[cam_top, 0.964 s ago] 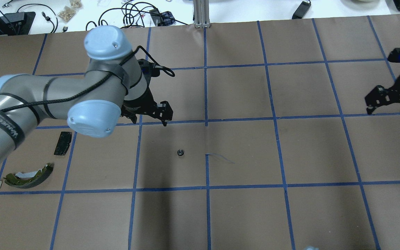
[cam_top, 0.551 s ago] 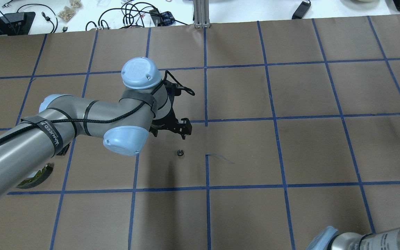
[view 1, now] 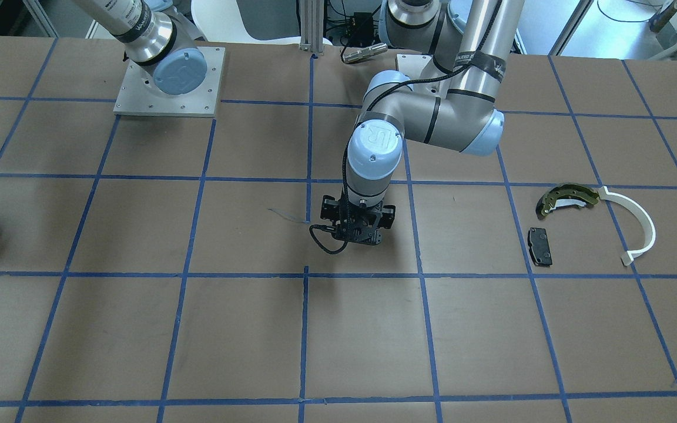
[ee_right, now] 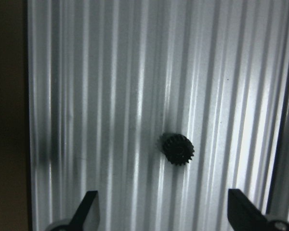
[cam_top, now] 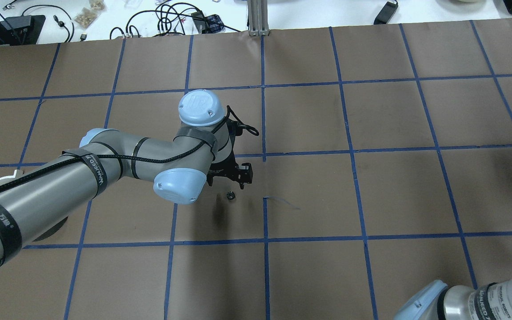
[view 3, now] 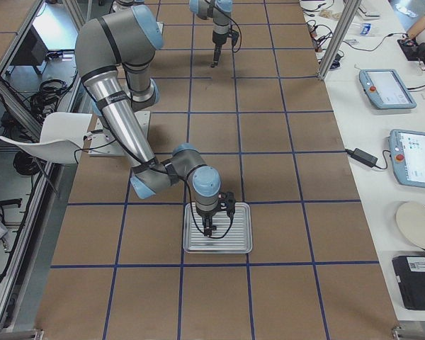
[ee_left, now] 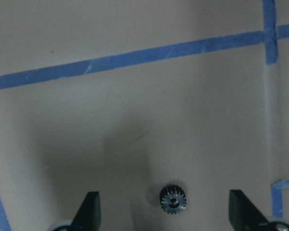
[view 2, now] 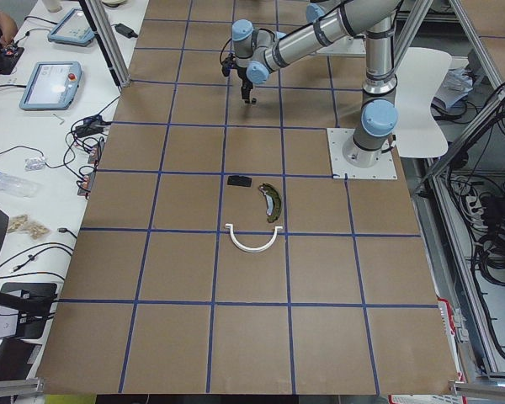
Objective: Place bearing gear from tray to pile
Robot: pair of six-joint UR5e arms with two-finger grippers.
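The left gripper picks up the bearing gear on the brown table by its toothed rim (ee_left: 165, 199) next, to add the gear to the pile.
A small dark bearing gear (cam_top: 230, 195) lies on the brown table near its middle. My left gripper (cam_top: 231, 178) hangs just above it, open, and the left wrist view shows the gear (ee_left: 173, 199) between the spread fingertips (ee_left: 90, 208). Another bearing gear (ee_right: 178, 149) lies on the ridged silver tray (view 3: 234, 244). My right gripper (view 3: 210, 228) is open over it, with its fingertips (ee_right: 89, 207) wide apart. The pile sits to my left: an olive brake shoe (view 1: 565, 197), a white arc (view 1: 638, 226) and a black pad (view 1: 539, 245).
Blue tape lines grid the brown table. An aluminium post (cam_top: 258, 18) and cables (cam_top: 167, 18) stand at the far edge. The right arm's base plate (view 1: 168, 82) is bolted near my side. Tablets (view 3: 387, 88) lie on a side bench.
My left arm has swung right and nearer, bringing its open gripper over the gear on the table. The right gripper has left the overhead view; its arm now shows at bottom right.
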